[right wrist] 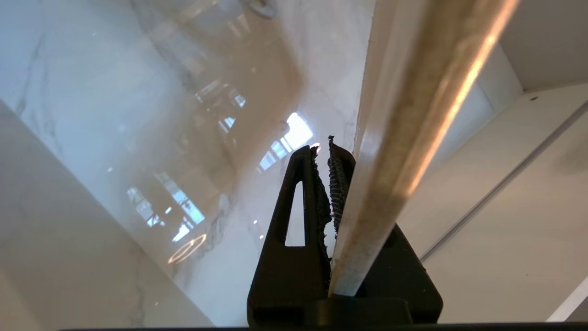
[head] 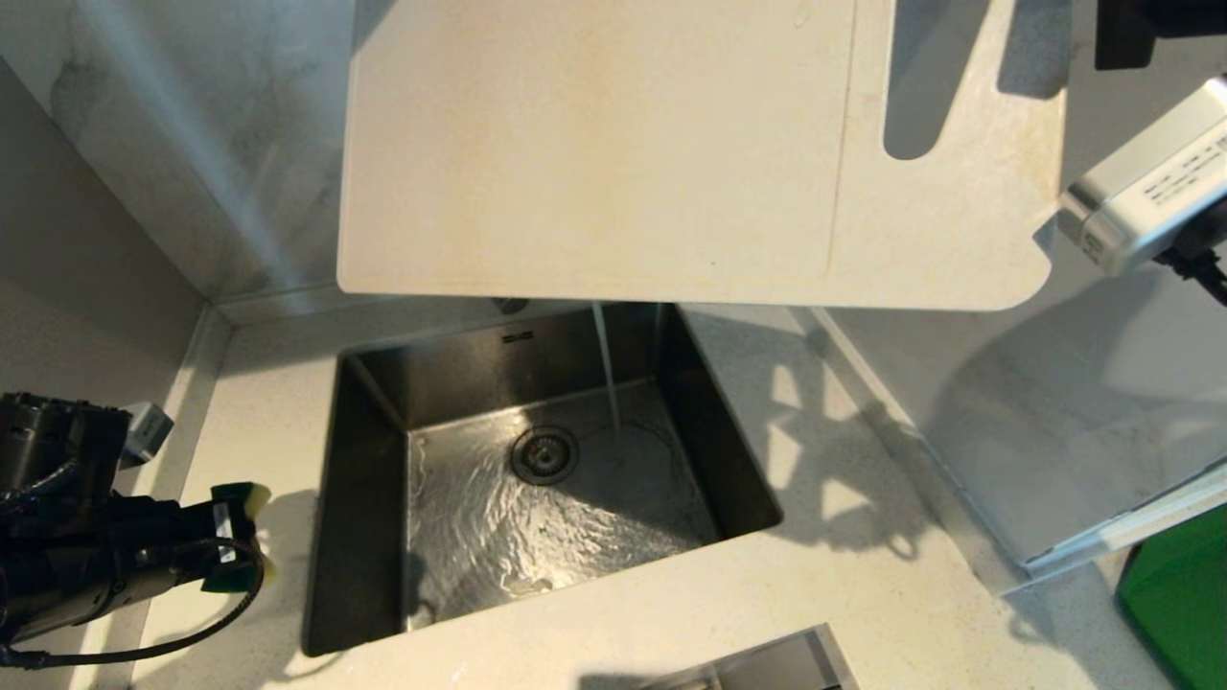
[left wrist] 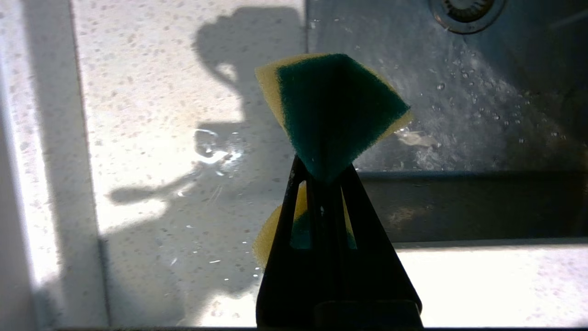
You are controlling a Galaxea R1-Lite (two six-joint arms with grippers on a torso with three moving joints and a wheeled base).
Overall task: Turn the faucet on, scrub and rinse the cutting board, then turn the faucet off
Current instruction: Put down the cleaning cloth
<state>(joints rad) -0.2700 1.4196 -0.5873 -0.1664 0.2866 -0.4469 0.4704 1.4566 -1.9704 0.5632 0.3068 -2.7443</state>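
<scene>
My left gripper is on the sponge and needs to stay closed, lower about 9 cm and move about 6 cm away from the sink until the sponge rests on the speckled countertop. It's too early to let go, because the sponge's green end [head: 238, 499] [left wrist: 342, 105] hangs apart from its shadow there.
The cream-white cutting board [head: 613, 153] hangs tilted high over the sink [head: 369, 537], its handle hole [head: 925, 91] toward the right. My right gripper [right wrist: 328, 154] is shut on the board's edge [right wrist: 404, 151]; in the head view only that arm's white wrist housing [head: 1145, 196] shows, by the board's right end. The faucet is hidden behind the board. A thin stream of water [head: 607, 369] falls from under the board's lower edge into the wet basin. Over the counter left of the sink, my left gripper [head: 230, 537] [left wrist: 321, 170] is shut on a yellow-and-green sponge [left wrist: 330, 110].
The drain [head: 544, 454] lies mid-basin. Speckled countertop [head: 844, 594] surrounds the sink, with a small puddle [left wrist: 216, 147] on its left side. Glossy marble walls close the back and right. A green object [head: 1179, 604] stands at lower right and a metal edge [head: 767, 666] at the bottom.
</scene>
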